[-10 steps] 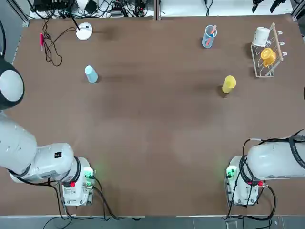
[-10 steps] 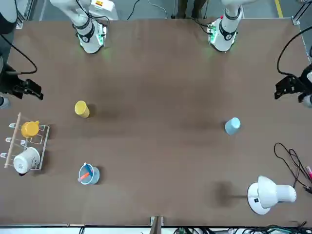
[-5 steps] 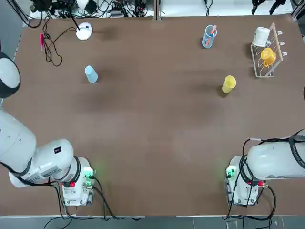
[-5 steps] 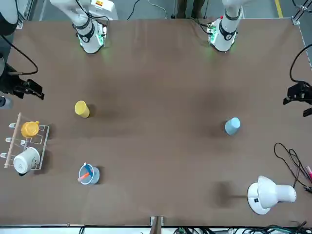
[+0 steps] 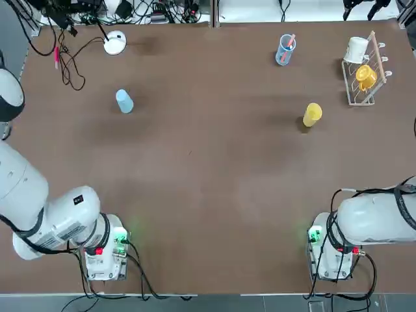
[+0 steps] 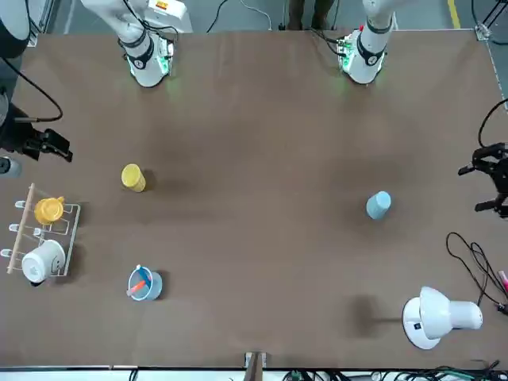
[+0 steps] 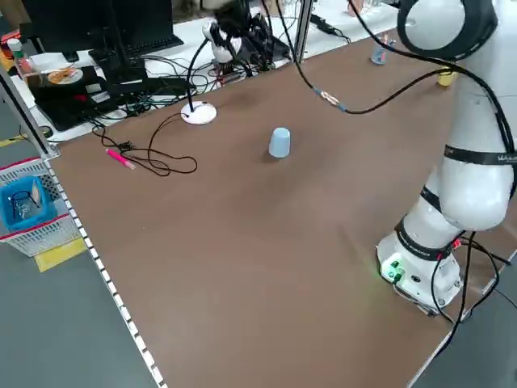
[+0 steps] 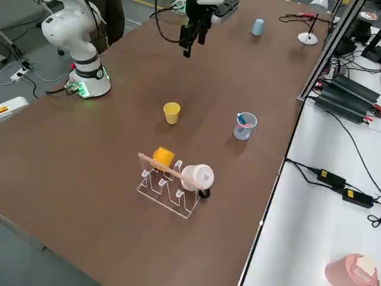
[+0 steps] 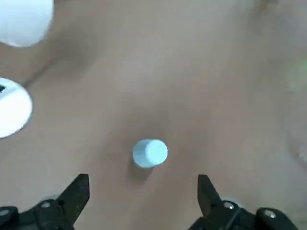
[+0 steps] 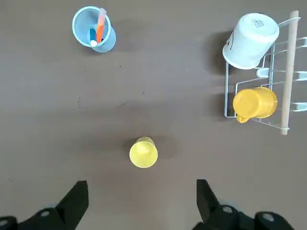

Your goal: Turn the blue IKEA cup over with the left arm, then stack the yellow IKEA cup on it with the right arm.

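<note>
My left gripper takes hold of the blue IKEA cup's side [image 6: 375, 209] [image 9: 139, 154] next, to turn the cup over onto its closed base.
The blue IKEA cup [image 5: 124, 101] [image 6: 378, 205] stands on the table's left half, far from the bases. In the left wrist view the blue cup [image 9: 150, 153] lies below and ahead of the left gripper [image 9: 143, 191], which is open and empty. That left gripper [image 6: 492, 178] hangs high over the table's left edge. The yellow IKEA cup [image 5: 312, 114] [image 6: 133, 178] stands on the right half, mouth up. The right gripper [image 10: 141, 199] hovers high above the yellow cup [image 10: 143, 153], open and empty, and shows in the front view [image 6: 44, 144] near the left edge.
A white desk lamp [image 5: 114, 43] with a black cable and a pink pen [image 5: 57, 55] sits at the far left. A see-through blue tumbler [image 5: 285, 49] with pink sticks stands far right. A rack [image 5: 374, 65] there carries a white cup and an orange-yellow cup.
The left gripper has swung away from the bases along the table's left edge, toward the far side. The right arm and both cups have stayed put.
</note>
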Motion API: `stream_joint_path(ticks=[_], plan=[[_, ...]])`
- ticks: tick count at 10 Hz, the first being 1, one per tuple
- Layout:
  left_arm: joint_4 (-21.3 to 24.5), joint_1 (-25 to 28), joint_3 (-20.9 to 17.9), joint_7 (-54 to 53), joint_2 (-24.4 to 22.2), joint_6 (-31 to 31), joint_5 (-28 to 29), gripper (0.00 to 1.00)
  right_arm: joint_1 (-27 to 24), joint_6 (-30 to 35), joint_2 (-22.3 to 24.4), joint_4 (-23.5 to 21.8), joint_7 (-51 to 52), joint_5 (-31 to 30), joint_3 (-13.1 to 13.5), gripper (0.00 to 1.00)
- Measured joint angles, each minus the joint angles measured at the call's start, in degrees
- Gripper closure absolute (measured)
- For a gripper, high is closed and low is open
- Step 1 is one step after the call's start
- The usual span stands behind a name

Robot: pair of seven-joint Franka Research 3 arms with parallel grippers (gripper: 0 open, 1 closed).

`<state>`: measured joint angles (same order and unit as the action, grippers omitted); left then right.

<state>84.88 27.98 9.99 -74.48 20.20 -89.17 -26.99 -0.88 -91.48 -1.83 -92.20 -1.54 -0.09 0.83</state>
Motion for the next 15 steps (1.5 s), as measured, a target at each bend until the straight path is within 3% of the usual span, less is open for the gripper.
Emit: stream_joint_path(ticks=[3,8,15], plan=[[3.7,4.4,0.1,-14.3,6.9,1.5,-7.4,0.01,0.0,0.0,0.0,0.0,0.0,0.0,0.0,0.0],[7.6,7.9,0.3,-41.1,18.1,1.4,-13.1,0.01,0.0,0.0,0.0,0.0,0.5,0.0,0.0,0.0],[9.9,7.8,0.8,-58.5,25.9,-0.4,-19.1,0.01,0.0,0.0,0.0,0.0,0.9,0.0,0.1,0.0]])
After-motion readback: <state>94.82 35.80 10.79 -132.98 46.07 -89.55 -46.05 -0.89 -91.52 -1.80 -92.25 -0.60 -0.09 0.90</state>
